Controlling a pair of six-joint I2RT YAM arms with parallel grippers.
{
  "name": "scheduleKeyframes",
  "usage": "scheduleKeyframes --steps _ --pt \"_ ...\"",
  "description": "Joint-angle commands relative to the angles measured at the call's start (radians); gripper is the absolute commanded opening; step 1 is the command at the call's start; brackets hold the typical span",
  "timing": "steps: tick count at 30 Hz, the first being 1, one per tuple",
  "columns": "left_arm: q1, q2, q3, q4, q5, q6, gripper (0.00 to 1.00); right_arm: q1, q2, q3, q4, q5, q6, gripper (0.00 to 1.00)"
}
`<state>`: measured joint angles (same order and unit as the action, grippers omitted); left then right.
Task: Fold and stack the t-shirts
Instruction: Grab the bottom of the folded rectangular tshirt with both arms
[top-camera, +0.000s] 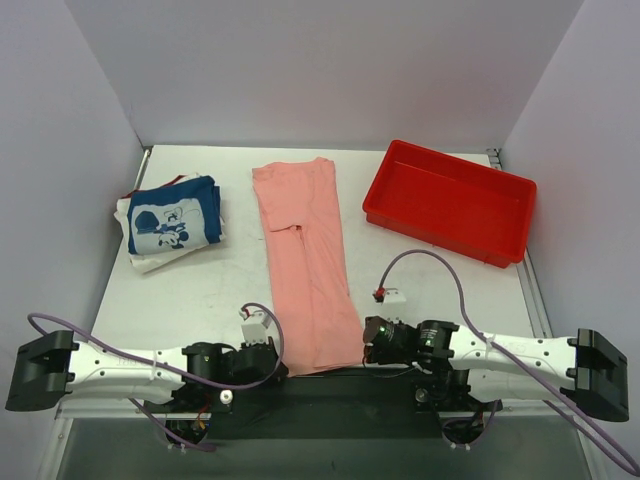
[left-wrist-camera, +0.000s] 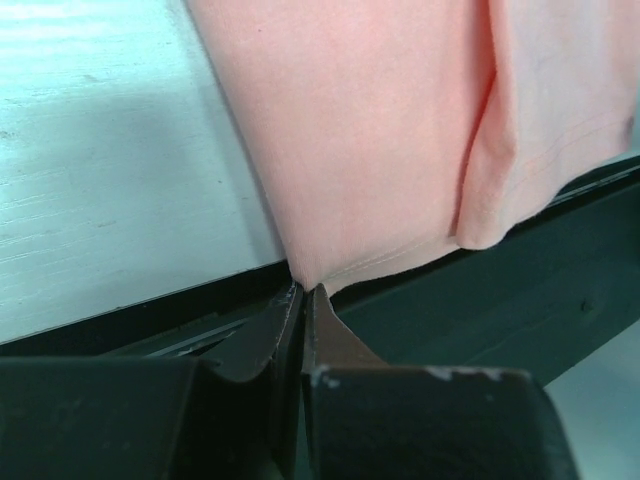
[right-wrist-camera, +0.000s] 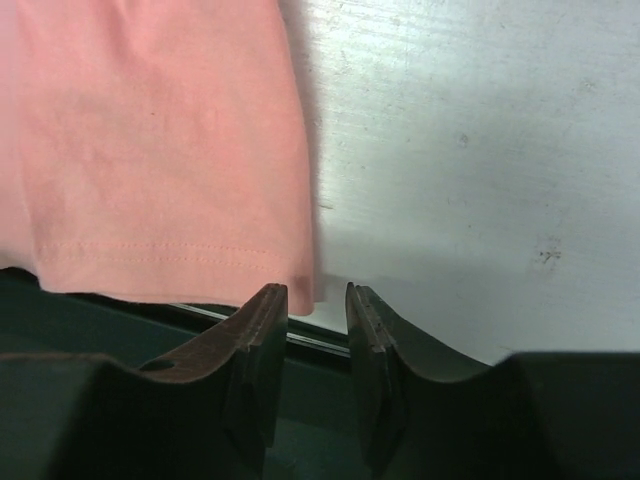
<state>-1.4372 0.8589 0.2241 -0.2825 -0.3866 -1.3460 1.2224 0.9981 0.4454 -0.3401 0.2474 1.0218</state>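
The right gripper grabs the salmon-pink t-shirt's free hem corner, opposite my left gripper, next, to fold the hem end evenly over the folded t-shirt.
The salmon-pink t-shirt (top-camera: 305, 260) lies folded into a long strip down the middle of the table, its hem at the near edge. My left gripper (top-camera: 281, 366) is shut on the hem's left corner (left-wrist-camera: 305, 275). My right gripper (top-camera: 362, 350) is open at the hem's right corner (right-wrist-camera: 300, 285), which sits at the gap between its fingers (right-wrist-camera: 262, 310). A folded stack lies at the far left, with the navy blue mouse-print shirt (top-camera: 174, 218) on top of a white one (top-camera: 150, 262) and a red edge showing behind.
A red plastic tray (top-camera: 450, 200) stands at the far right, empty. The dark table edge (left-wrist-camera: 500, 300) runs just under the hem. Cables loop over both arms. Walls close in on three sides.
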Motion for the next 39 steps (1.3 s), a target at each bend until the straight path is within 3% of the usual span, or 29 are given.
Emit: scheduleKeyframes --steps 1,6,16,31,39 --pt "0.001 -0.035 0.003 -0.021 -0.014 0.010 0.00 0.006 -0.044 -0.023 -0.011 0.024 0.011 0.33" --pt "0.000 -0.044 0.004 -0.029 -0.012 0.011 0.00 0.008 -0.035 -0.056 0.050 -0.017 0.011 0.38" --pt "0.000 -0.064 0.009 -0.063 -0.018 0.011 0.00 0.006 0.037 -0.073 0.138 -0.028 0.001 0.38" --pt "0.000 -0.106 0.017 -0.106 -0.041 0.013 0.00 0.006 0.053 -0.077 0.187 -0.079 -0.025 0.28" --pt "0.000 -0.147 0.024 -0.129 -0.057 0.018 0.00 0.008 0.059 -0.071 0.205 -0.106 -0.048 0.10"
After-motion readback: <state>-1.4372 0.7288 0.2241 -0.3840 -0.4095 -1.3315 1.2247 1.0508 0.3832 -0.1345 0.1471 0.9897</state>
